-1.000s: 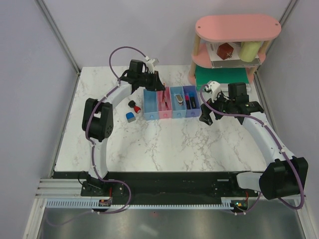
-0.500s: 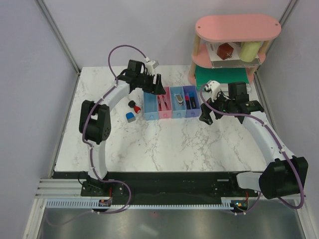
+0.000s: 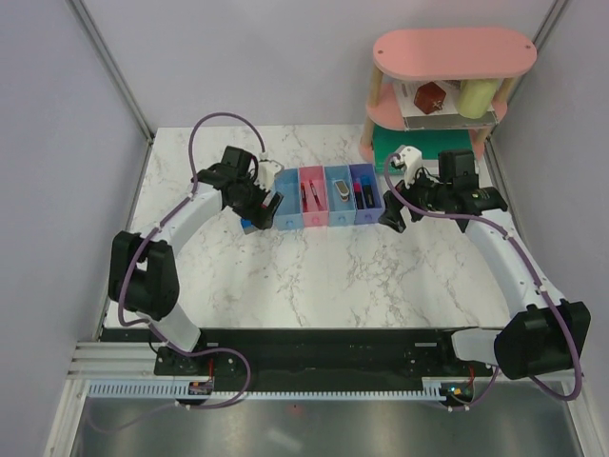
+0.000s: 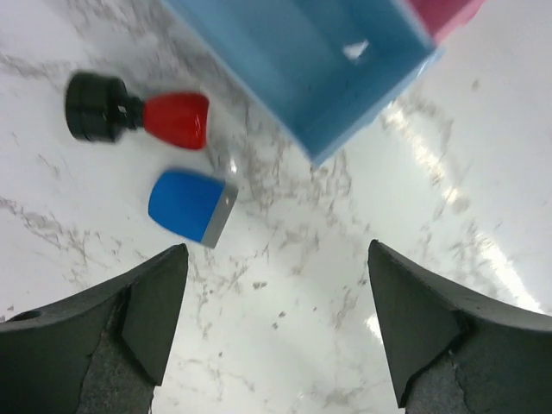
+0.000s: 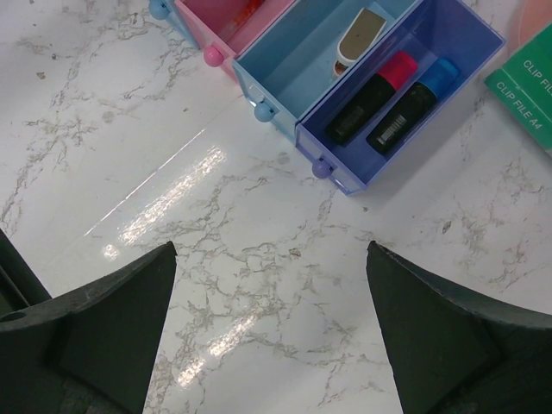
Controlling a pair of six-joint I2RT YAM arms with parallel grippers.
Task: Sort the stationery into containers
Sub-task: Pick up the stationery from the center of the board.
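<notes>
My left gripper should next take hold of the blue eraser by its gray end and opposite blue end, so that I can sort it into the blue bin.
My left gripper is open and empty above the marble, just near of the blue eraser and the red-black stub. Both lie left of the blue bin, which looks empty. In the top view the left gripper covers them, beside the row of containers. The pink bin holds red pens. A rounded white block lies in the light blue bin, and two markers lie in the purple bin. My right gripper is open, right of the purple bin.
A pink two-tier shelf stands at the back right with a red cube and a yellow cylinder on its lower level. A green box lies beside the purple bin. Walls close in the table's left, back and right sides.
My left gripper opened over the pink bin, then swung left and nearer, ending over the eraser and stub. The right arm shifted only slightly.
</notes>
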